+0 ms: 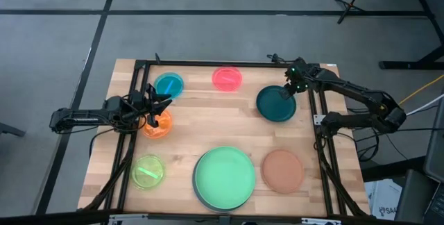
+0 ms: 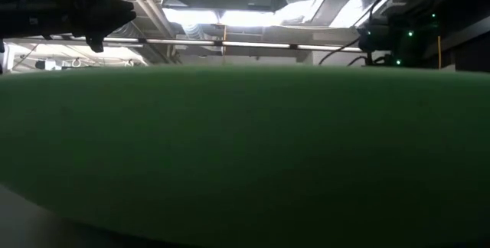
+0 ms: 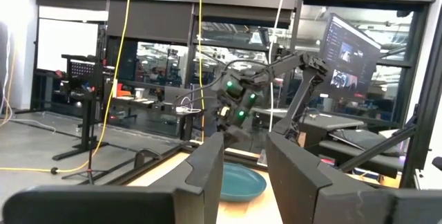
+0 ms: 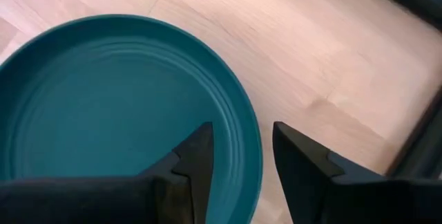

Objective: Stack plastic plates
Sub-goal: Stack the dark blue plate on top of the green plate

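My right gripper needs to take hold of the dark teal plate by its rim (image 4: 250, 120) next, so that I can stack it on the light green plate.
The dark teal plate (image 1: 276, 105) lies flat at the table's far right. My right gripper (image 1: 286, 92) is open and points down at the plate's far rim (image 4: 254, 148), with one finger over the plate's inside and the other outside. My left gripper (image 1: 157, 111) is open and empty; it is held level above the orange plate (image 1: 158, 126) and points toward the table's right. The blue plate (image 1: 168, 85) and the pink plate (image 1: 227, 78) lie at the far edge. The lime plate (image 1: 148, 171), the terracotta plate (image 1: 282, 170) and the light green plate (image 1: 224, 176) lie near the front. The light green plate rests on a grey plate (image 1: 198, 196).
A black frame (image 1: 208, 63) runs round the tabletop. The light green plate's rim (image 2: 245, 156) fills most of the low view. Bare wood (image 1: 215, 117) lies in the table's middle, between the plates.
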